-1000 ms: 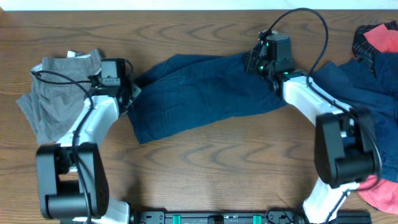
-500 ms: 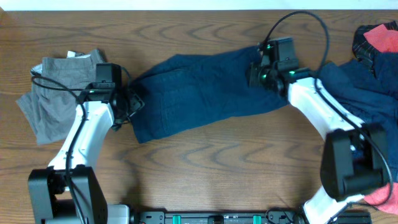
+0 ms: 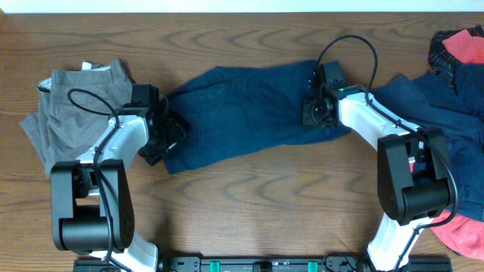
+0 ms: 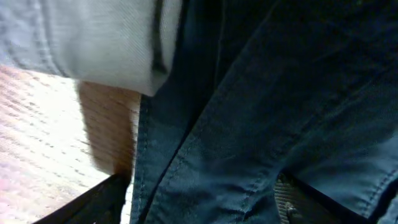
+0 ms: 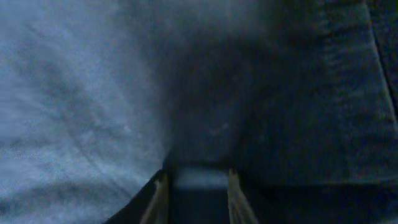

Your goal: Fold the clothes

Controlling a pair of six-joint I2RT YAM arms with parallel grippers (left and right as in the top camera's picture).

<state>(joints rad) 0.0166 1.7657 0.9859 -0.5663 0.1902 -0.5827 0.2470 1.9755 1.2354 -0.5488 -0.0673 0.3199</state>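
Observation:
Next, my left gripper takes hold of the dark blue jeans [image 3: 242, 113] by the seamed edge nearest the grey garment to fold that end over.
Dark blue jeans [image 3: 242, 113] lie spread across the middle of the table. My left gripper [image 3: 165, 136] is at their left end. In the left wrist view its jaws [image 4: 199, 202] stand wide apart, with the denim [image 4: 261, 112] and its seamed edge between them. My right gripper [image 3: 314, 113] is on the right end of the jeans. In the right wrist view its fingers [image 5: 198, 193] are close together, pressed into the dark cloth [image 5: 280, 93]. A folded grey garment [image 3: 72, 106] lies at the far left.
A heap of dark blue clothes [image 3: 446, 91] lies at the right edge, with a red and plaid piece [image 3: 457, 49] at the top right and a red garment [image 3: 461, 230] at the bottom right. Pale cloth [image 4: 93, 37] and bare wood [image 4: 37, 137] show beside the left jaws.
My left gripper has moved down along the left end of the jeans. My right gripper has moved from the top edge down onto the right end of the jeans.

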